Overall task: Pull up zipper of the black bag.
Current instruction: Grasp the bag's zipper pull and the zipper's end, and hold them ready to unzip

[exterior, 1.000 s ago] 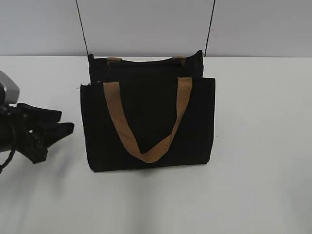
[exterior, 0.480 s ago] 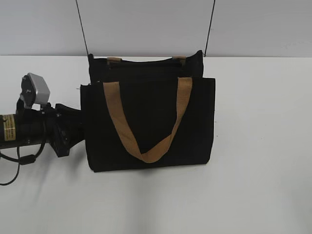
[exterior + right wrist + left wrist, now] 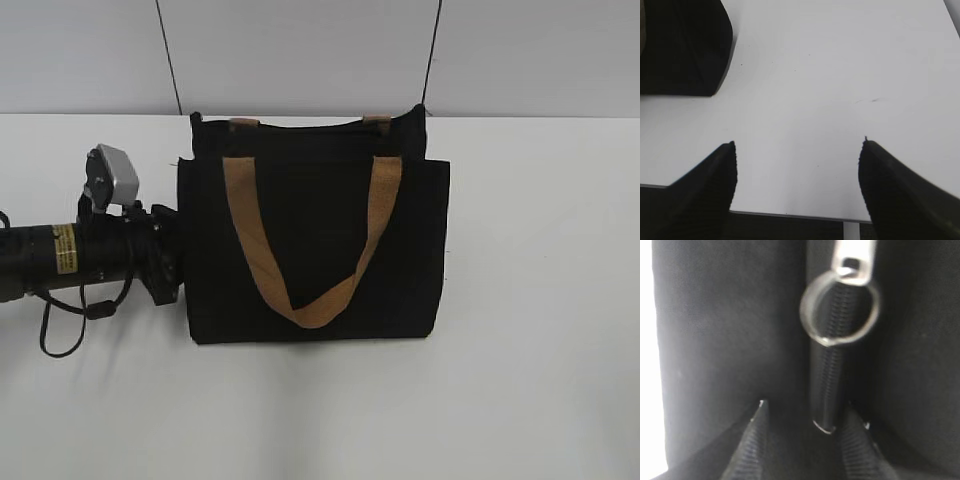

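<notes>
The black bag has a narrow piece of fabric that stands out from its broad cloth side. My left gripper will pinch the bag there next, by the fabric corner at the zipper's end (image 3: 825, 416).
The black bag (image 3: 410, 240) stands upright on the white table with a tan strap (image 3: 247, 230) hanging down its front. My left gripper (image 3: 176, 262) is pressed against the bag's left side. In the left wrist view the zipper (image 3: 827, 385) runs up the frame, and its silver pull tab with ring (image 3: 841, 310) sits above my fingertips. My left gripper (image 3: 805, 406) is open, and the zipper's lower end lies between its fingers. My right gripper (image 3: 797, 145) is open and empty over bare table, out of the exterior view. A corner of the bag (image 3: 680, 50) lies at its far left.
The white table (image 3: 540, 300) stretches to the right of the bag, and its front edge (image 3: 790, 214) lies just under my right gripper. Two thin dark cables (image 3: 168, 60) run up the wall behind the bag.
My left arm has swung in from the left and reached the bag's left side. The bag has shifted slightly to the right.
</notes>
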